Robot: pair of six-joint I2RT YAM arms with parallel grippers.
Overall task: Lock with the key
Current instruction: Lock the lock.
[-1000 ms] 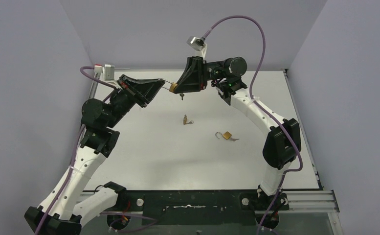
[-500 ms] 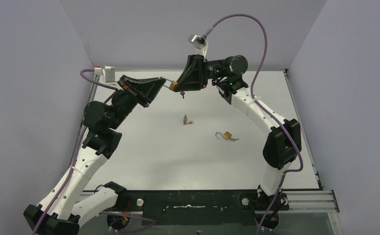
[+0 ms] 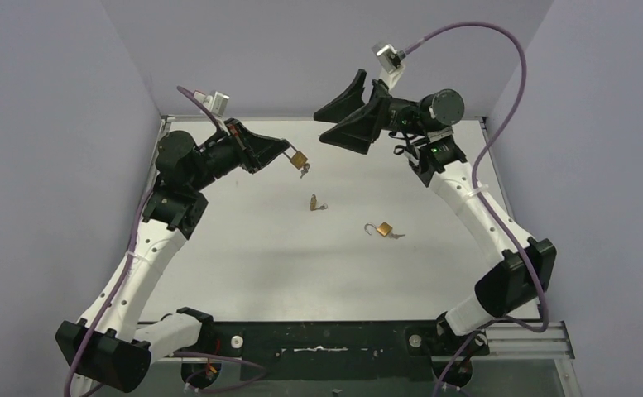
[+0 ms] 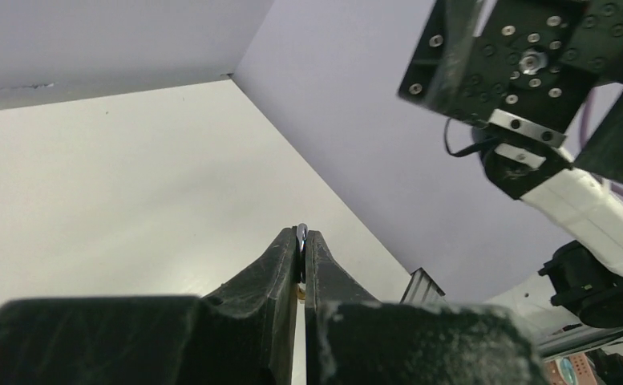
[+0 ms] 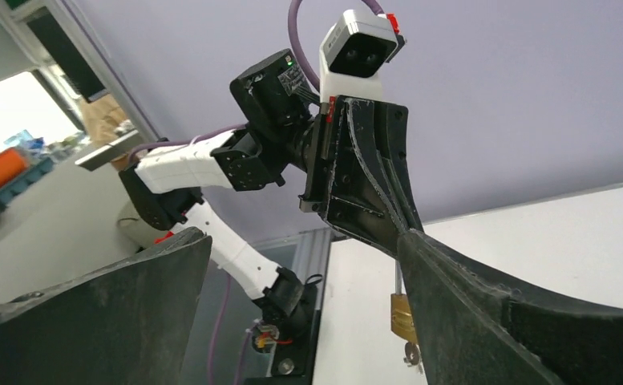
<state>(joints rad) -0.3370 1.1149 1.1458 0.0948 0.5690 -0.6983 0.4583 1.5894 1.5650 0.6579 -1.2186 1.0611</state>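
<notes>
The key needs to be grabbed next by its exposed head (image 3: 304, 170) (image 5: 412, 354) below the padlock's bottom with my right gripper, so I can pull the key out of the already locked padlock.
A small brass padlock (image 3: 299, 157) hangs in the air by its silver shackle (image 4: 301, 232), and my left gripper (image 3: 286, 151) is shut on that shackle. A key (image 3: 304, 171) sticks out of the padlock's underside. The right wrist view shows the same padlock (image 5: 402, 315) and key (image 5: 410, 351) dangling below the left gripper's fingers (image 5: 372, 184). My right gripper (image 3: 319, 126) stands wide open a short way right of the padlock and above it, with nothing between its fingers (image 5: 468, 321).
Two more brass padlocks lie on the white table: one (image 3: 314, 201) near the middle, another (image 3: 382, 229) with its shackle open further right. Purple walls enclose the table on three sides. A black base rail (image 3: 326, 339) runs along the near edge.
My right gripper has let go of the padlock, opened wide and pulled back up to the right. The left arm has lowered the padlock slightly; it now hangs free.
</notes>
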